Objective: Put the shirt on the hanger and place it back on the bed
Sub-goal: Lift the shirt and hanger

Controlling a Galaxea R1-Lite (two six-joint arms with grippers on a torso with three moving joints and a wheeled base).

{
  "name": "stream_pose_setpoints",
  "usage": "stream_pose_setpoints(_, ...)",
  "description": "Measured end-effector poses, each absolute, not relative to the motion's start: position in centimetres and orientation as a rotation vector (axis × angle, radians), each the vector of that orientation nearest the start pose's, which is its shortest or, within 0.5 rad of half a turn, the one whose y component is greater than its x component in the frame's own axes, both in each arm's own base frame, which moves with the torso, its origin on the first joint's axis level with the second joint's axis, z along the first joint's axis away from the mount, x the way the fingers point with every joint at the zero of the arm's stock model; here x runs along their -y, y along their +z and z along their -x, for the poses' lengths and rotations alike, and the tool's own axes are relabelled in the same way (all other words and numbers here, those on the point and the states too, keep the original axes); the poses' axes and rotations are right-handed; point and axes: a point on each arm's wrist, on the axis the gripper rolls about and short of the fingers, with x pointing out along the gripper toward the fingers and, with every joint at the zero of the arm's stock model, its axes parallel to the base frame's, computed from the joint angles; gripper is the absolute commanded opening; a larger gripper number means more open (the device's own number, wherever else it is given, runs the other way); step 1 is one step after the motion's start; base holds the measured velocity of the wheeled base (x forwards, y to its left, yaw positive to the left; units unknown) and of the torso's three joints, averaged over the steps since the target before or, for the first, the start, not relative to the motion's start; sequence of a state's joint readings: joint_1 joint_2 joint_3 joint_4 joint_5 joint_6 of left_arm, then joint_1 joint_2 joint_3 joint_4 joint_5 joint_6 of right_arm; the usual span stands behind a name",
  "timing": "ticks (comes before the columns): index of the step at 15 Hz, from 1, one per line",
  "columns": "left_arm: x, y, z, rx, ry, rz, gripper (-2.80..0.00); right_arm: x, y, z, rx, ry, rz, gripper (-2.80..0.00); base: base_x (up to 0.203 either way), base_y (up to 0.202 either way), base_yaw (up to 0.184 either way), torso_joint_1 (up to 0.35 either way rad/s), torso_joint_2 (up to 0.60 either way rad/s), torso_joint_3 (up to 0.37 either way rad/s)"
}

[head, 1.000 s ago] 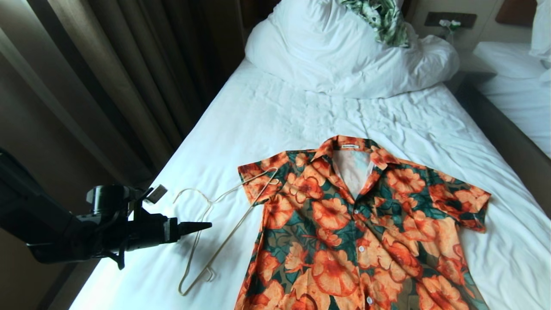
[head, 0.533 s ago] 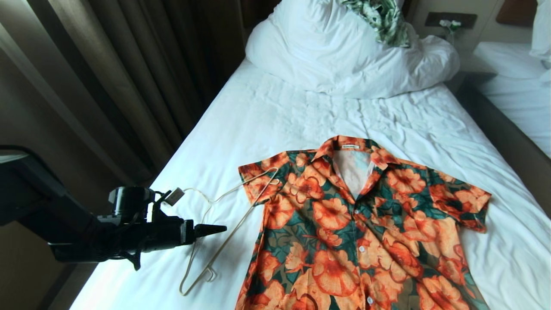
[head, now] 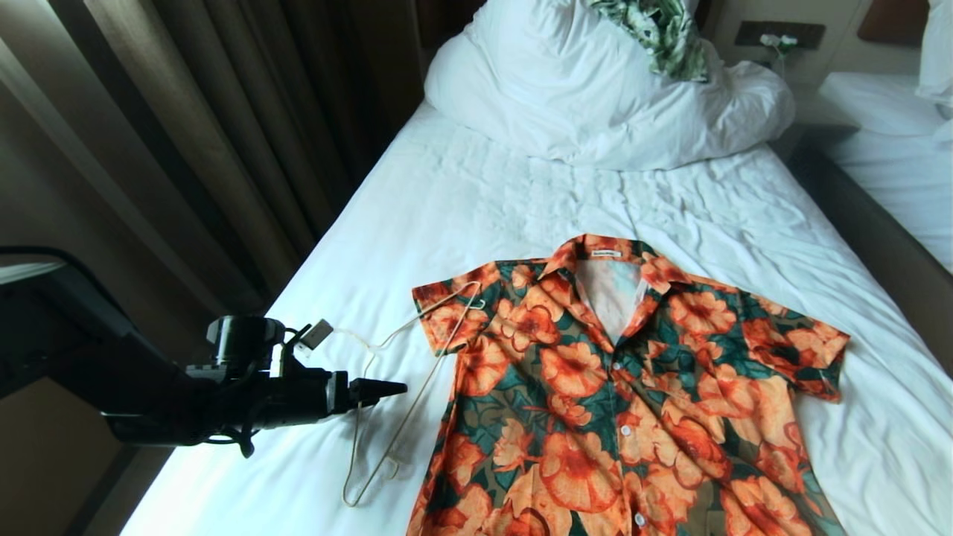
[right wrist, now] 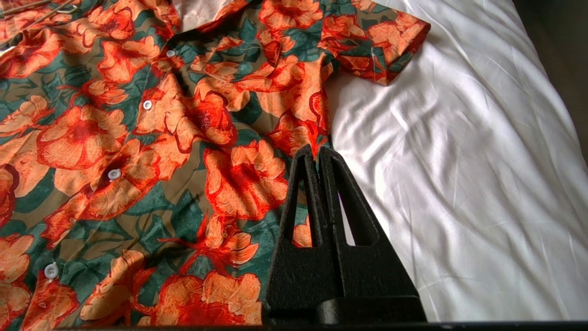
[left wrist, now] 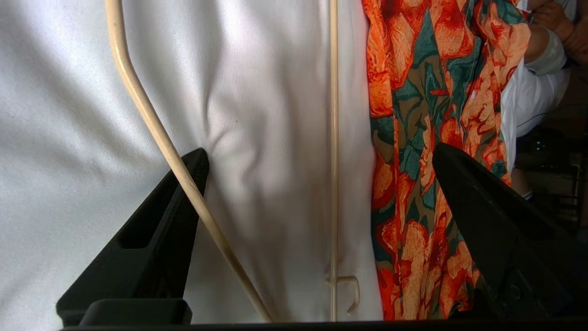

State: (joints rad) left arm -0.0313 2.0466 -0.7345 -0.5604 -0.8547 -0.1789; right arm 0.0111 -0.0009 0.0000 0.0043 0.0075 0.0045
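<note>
My left gripper is ready to close on the hanger and needs to do so now. Its fingers are low over the sheet [head: 386,427] and reach under and over the hanger's near wire [head: 354,447].
The shirt [head: 610,387], orange flowers on teal leaves, lies flat and face up on the bed [head: 476,193], collar toward the pillows. The cream wire hanger [head: 412,402] lies on the sheet along the shirt's left side, one corner on the sleeve. My left gripper [head: 387,387] is low at the hanger with one finger under its wire, pointing at the shirt. In the left wrist view the left gripper [left wrist: 320,151] is open, with the hanger's wires [left wrist: 334,138] between its jaws and the shirt's edge [left wrist: 413,138] by the other finger. My right gripper [right wrist: 317,151] is shut and empty above the shirt's [right wrist: 138,138] other side.
A bunched white duvet [head: 595,89] with a green-and-white cloth [head: 663,33] fills the bed's head. Dark curtains [head: 186,112] hang close on the left. A second bed [head: 893,134] stands to the right. A person's arm [left wrist: 546,41] shows beyond the shirt in the left wrist view.
My left gripper has moved right, toward the shirt. The hanger's near end has slid right with it, its corner on the sleeve staying about where it was. The shirt lies as before.
</note>
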Motion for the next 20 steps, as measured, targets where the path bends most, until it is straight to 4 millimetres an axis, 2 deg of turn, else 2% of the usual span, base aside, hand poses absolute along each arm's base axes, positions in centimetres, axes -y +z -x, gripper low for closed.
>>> stream_pose_setpoints(5, 2.7, 5.4, -32.3, -0.784, -0.781, 0.471, 0.00, 0.0, 7.5, 2.3, -0.004, 0.019, -0.004, -2.80, 0.000, 0.000, 0.000, 0.000, 0.00, 0.000)
stream_pose_setpoints(6, 2.7, 5.4, -32.3, -0.783, -0.781, 0.472, -2.80, 0.0, 7.5, 2.3, -0.003, 0.019, -0.004, -2.80, 0.000, 0.000, 0.000, 0.000, 0.00, 0.000)
stream_pose_setpoints(14, 2.5, 5.5, -32.2, -0.786, -0.787, 0.487, -2.80, 0.0, 7.5, 2.3, -0.004, 0.019, -0.004, -2.80, 0.000, 0.000, 0.000, 0.000, 0.00, 0.000)
stream_pose_setpoints(17, 2.0, 6.9, -31.5, -0.772, -0.786, 0.532, -2.80, 0.0, 7.5, 2.3, -0.003, 0.019, -0.004, -2.80, 0.000, 0.000, 0.000, 0.000, 0.00, 0.000)
stream_pose_setpoints(20, 2.0, 9.2, -29.9, -0.737, -0.790, 0.532, -2.80, 0.0, 7.5, 2.3, -0.004, 0.019, -0.005, -2.80, 0.000, 0.000, 0.000, 0.000, 0.00, 0.000)
